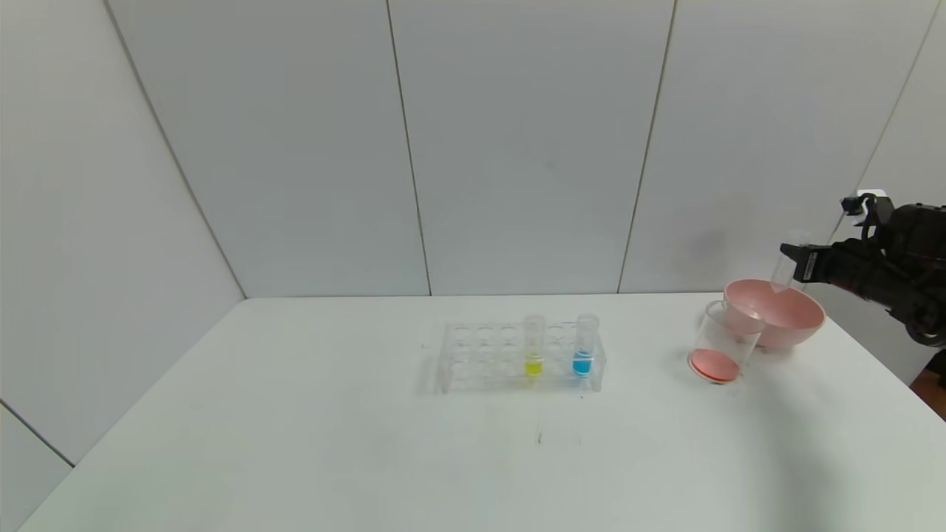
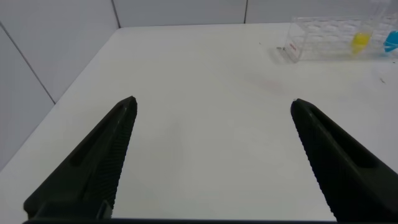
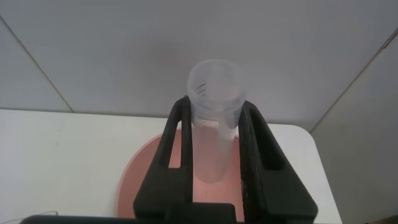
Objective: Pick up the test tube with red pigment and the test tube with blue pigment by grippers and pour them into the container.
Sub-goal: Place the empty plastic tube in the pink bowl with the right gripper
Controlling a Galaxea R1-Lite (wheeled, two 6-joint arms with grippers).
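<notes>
The lower end of the test tube hangs inside the pink rim (image 1: pixel 820 310) (image 3: pixel 133 158), so the tube would lie in the bowl. The robot's right gripper needs to open.
My right gripper (image 1: pixel 797 263) is shut on a clear test tube (image 1: pixel 782 278) that shows no coloured liquid, held tilted above the pink bowl (image 1: pixel 813 316). The right wrist view shows that tube (image 3: pixel 214 81) between the fingers (image 3: pixel 261 143), over the bowl (image 3: pixel 143 180). The clear container (image 1: pixel 720 340) stands just left of the bowl with orange-red liquid at its bottom. The test tube with blue pigment (image 1: pixel 584 347) stands upright in the clear rack (image 1: pixel 480 347), also in the left wrist view (image 2: pixel 392 38). My left gripper (image 2: pixel 214 102) is open and empty over bare table, out of the head view.
A tube with yellow liquid (image 1: pixel 533 347) stands in the rack beside the blue one. The bowl sits near the table's back right corner, close to the right edge. White walls rise behind the table.
</notes>
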